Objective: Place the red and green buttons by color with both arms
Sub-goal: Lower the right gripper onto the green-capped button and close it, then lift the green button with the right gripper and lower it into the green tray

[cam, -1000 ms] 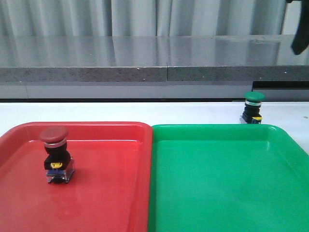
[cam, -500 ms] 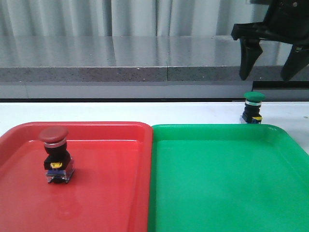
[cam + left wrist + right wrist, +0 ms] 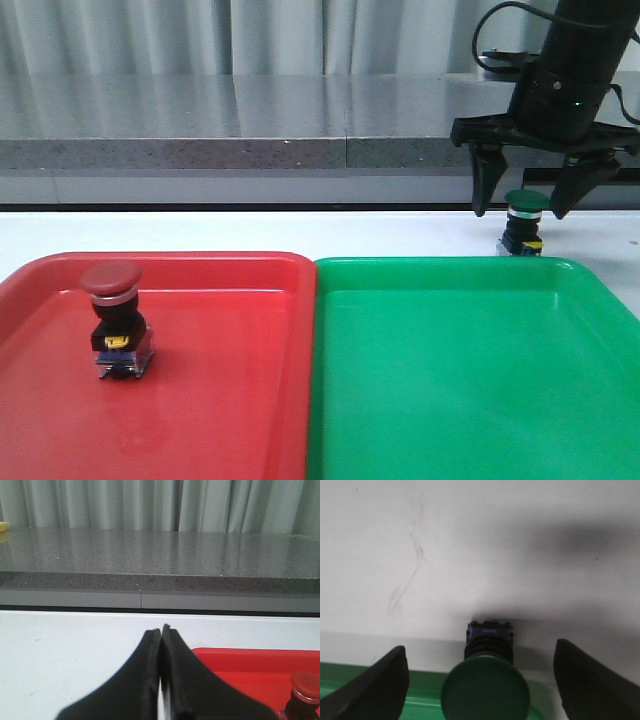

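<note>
My right gripper closes on the green cap [image 3: 527, 199] above the black body [image 3: 523, 228] now, since its fingers reach down beside the cap.
The red button [image 3: 115, 320] stands upright in the red tray [image 3: 220, 400]; its cap also shows in the left wrist view [image 3: 306, 687]. The green button [image 3: 524, 222] stands on the white table just behind the green tray [image 3: 460, 380]. My right gripper [image 3: 522, 208] is open and hangs over the green button, one finger on each side of its cap, not touching it. In the right wrist view the green button [image 3: 486, 690] sits between the spread fingers [image 3: 385, 680]. My left gripper [image 3: 161, 632] is shut and empty, over the table beside the red tray [image 3: 240, 662].
The two trays sit side by side at the table's front. A grey stone ledge [image 3: 300, 120] with a curtain behind it runs along the back of the white table [image 3: 250, 230].
My right arm has come down from the upper right, and its open gripper now straddles the green button. The buttons and trays have not moved.
</note>
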Controlling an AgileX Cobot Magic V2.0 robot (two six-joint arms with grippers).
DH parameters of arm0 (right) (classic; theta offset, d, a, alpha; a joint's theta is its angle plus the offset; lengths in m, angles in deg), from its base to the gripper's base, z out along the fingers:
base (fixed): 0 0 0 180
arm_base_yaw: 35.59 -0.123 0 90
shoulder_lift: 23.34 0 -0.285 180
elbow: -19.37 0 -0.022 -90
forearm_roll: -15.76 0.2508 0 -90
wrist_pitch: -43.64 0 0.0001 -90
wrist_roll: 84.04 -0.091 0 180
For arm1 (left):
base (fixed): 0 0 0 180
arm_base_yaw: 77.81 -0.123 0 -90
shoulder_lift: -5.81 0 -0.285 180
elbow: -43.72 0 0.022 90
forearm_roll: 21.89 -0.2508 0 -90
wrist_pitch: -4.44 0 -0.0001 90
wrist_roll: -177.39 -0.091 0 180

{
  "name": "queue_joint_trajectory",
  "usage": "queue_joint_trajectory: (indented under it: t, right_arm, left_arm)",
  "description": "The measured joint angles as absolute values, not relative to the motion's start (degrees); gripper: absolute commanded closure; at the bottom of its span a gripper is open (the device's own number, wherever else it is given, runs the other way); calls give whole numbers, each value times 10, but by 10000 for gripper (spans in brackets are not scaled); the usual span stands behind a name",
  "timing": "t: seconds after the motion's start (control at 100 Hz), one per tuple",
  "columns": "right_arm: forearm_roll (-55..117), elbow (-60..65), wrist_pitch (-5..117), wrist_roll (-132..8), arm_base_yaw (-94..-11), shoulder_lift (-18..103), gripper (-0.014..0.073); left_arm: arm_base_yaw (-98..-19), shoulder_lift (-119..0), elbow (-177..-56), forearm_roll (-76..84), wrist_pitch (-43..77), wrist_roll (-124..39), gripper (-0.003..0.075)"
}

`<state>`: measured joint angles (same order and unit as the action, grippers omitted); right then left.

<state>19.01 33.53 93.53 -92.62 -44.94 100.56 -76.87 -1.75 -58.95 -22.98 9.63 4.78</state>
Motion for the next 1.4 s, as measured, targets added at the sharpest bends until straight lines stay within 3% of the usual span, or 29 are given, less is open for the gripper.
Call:
queue_joint_trajectory:
  t: [0.15, 0.25, 0.9, 1.14, 1.4]
  right_arm:
    - [190, 337, 935, -926, -449, 1010, 171]
    - [190, 337, 935, -926, -449, 1010, 225]
    - [190, 337, 935, -926, -449, 1010, 234]
    - [190, 337, 936, -926, -449, 1010, 393]
    - [190, 350, 943, -926, -449, 1010, 407]
  left_arm:
    - [-769, -17, -589, -230, 96, 48, 741]
    - [-769, -17, -589, -230, 96, 48, 741]
    - [-769, -17, -589, -230, 96, 48, 741]
    - [-769, -17, -589, -230, 96, 48, 741]
    - [-769, -17, -589, -230, 96, 48, 741]
